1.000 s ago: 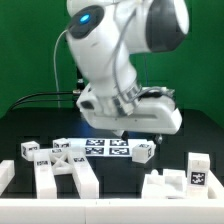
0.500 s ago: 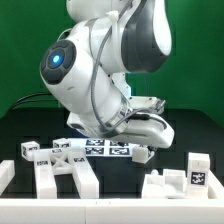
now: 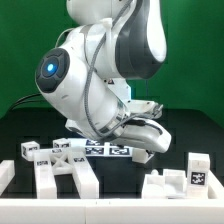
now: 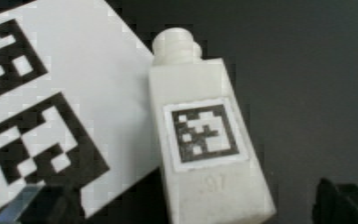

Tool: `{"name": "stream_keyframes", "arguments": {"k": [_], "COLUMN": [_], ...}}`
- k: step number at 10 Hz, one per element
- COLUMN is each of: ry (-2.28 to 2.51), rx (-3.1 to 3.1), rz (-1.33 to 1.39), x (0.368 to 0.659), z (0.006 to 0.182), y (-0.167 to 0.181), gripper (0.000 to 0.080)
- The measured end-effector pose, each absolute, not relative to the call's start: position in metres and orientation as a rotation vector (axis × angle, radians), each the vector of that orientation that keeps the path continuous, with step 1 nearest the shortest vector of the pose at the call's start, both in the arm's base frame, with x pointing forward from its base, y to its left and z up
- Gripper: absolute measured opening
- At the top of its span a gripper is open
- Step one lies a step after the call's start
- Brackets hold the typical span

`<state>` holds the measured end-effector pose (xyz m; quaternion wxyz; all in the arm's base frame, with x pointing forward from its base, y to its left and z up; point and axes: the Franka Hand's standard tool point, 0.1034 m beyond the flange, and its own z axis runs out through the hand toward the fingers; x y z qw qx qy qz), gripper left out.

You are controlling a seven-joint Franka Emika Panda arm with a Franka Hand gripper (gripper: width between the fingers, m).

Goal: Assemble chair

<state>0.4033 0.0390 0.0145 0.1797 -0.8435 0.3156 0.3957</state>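
Observation:
The white leg should be grabbed next by its plain end below the tag (image 4: 222, 190) with my gripper, so that the round peg stays free.
In the wrist view a white chair leg (image 4: 202, 120) with a round peg at one end and a square tag on its face lies on the black table beside the marker board (image 4: 43, 100). My gripper (image 4: 194, 205) is open, with one dark fingertip (image 4: 34, 205) over the board's edge and the other on the leg's far side, apart from the leg. In the exterior view the gripper (image 3: 141, 150) is low at the marker board's (image 3: 105, 150) right end and hides most of that leg. A white H-shaped frame (image 3: 60, 176) lies at the front left.
Two small tagged white blocks (image 3: 27, 150) (image 3: 62, 146) lie at the board's left end. A chunky white piece (image 3: 165, 187) with an upright tagged block (image 3: 197, 172) sits at the exterior view's front right. A green wall stands behind.
The arm has swung round and come down, bringing the gripper low over the leg at the marker board's right end. The parts on the table have not moved.

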Motion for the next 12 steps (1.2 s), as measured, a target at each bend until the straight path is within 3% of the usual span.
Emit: {"name": "stream_keyframes", "arguments": {"k": [3, 4, 5, 7, 8, 11, 12], "ry": [0.954, 0.963, 0.966, 0.967, 0.965, 0.926, 0.896], "rx": [-2.368, -2.363, -2.361, -2.36, -2.364, -2.364, -2.468], "rz": [1.165, 1.161, 1.161, 1.16, 1.157, 1.081, 0.936], "x": [0.395, 0.396, 0.396, 0.396, 0.397, 0.421, 0.441], "z": [0.004, 0.004, 0.004, 0.004, 0.006, 0.057, 0.083], "y": [0.055, 0.052, 0.051, 0.051, 0.051, 0.047, 0.043], "gripper": [0.0649, 0.0526, 0.0526, 0.0285, 0.0285, 0.0285, 0.0285]}}
